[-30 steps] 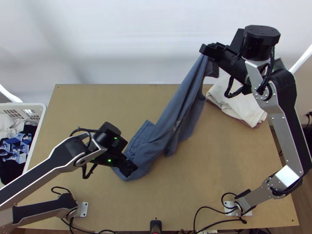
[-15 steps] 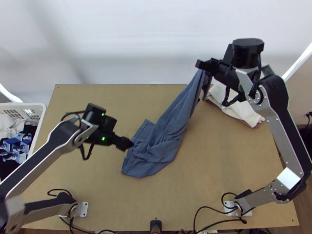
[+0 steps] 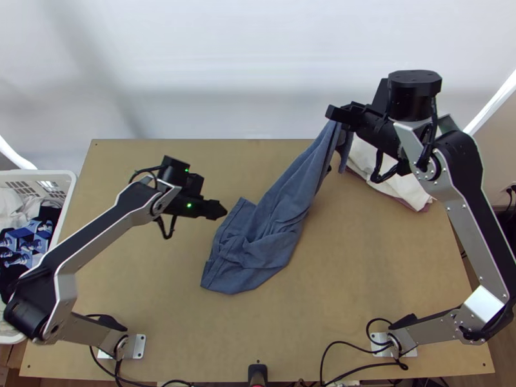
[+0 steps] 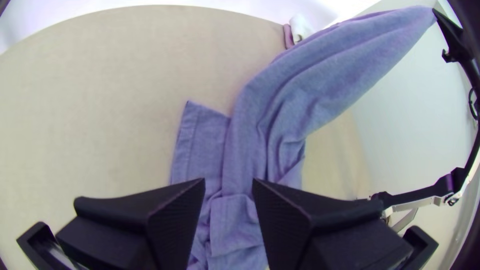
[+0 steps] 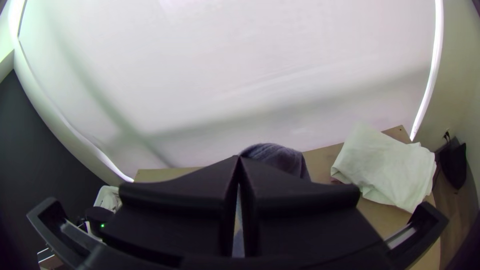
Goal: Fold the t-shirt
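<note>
The corner sticks out flat beside the bunched folds, so the robot's left gripper should next pinch the t-shirt's hemmed corner (image 3: 242,202) (image 4: 192,111).
The blue-grey t-shirt (image 3: 264,238) lies bunched at mid-table, its upper part pulled up to the far right. There my right gripper (image 3: 337,117) holds it raised, shut on a gathered end. In the right wrist view the right gripper (image 5: 239,162) has its fingertips together, with cloth (image 5: 277,157) behind them. My left gripper (image 3: 222,211) is over the table, just left of the shirt's flat hemmed corner. In the left wrist view the left gripper (image 4: 229,182) stands open above the t-shirt (image 4: 240,155), nothing between its tips.
Folded white cloth (image 3: 393,171) lies at the table's far right corner, beside the raised shirt. A white basket (image 3: 68,187) of clothes stands at the left edge. Cables (image 3: 348,367) run along the near edge of the table (image 3: 387,284).
The left gripper has moved off the shirt, away from the near edge. The right gripper has come down a little with the cloth, and the shirt's lower part has settled on the table.
</note>
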`<action>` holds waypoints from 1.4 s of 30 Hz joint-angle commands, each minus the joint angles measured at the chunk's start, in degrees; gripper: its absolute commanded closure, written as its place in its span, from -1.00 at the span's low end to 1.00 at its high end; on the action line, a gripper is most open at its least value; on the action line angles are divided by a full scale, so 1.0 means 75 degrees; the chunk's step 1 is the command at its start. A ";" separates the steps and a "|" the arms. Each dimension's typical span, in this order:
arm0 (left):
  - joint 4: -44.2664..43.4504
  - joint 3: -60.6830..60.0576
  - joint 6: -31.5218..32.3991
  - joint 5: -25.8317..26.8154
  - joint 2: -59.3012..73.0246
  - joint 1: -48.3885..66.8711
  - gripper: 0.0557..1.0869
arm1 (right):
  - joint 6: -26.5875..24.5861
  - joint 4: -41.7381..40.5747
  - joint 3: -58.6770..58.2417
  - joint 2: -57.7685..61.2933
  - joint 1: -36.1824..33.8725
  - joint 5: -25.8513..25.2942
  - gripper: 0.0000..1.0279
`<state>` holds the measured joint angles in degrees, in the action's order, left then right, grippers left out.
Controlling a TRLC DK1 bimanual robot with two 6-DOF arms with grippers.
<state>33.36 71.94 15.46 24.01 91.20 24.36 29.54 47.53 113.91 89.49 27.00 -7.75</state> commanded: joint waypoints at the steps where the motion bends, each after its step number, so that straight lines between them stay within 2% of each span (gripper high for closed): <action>1: -0.0312 0.0228 0.0141 0.0056 0.0485 -0.0037 0.04 | 0.0057 -0.0114 -0.0117 -0.0225 0.0044 -0.0068 0.94; 5: -0.0570 0.0486 0.0141 -0.0002 0.1012 -0.0014 -0.07 | 0.0057 -0.0161 -0.0141 -0.0214 0.0044 -0.0068 0.94; 28: -0.1320 0.2068 -0.0011 -0.0740 0.3414 0.0338 -0.07 | 0.0069 -0.0419 -0.0164 -0.0190 0.0161 -0.0057 0.94; 42: -0.1027 0.2478 -0.0327 -0.0951 0.4024 0.0525 -0.06 | 0.0057 -0.0630 -0.0176 -0.0179 0.0149 -0.0068 0.94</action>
<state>24.71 89.80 14.24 17.30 119.81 27.31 29.54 44.31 112.99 89.49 27.75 -7.75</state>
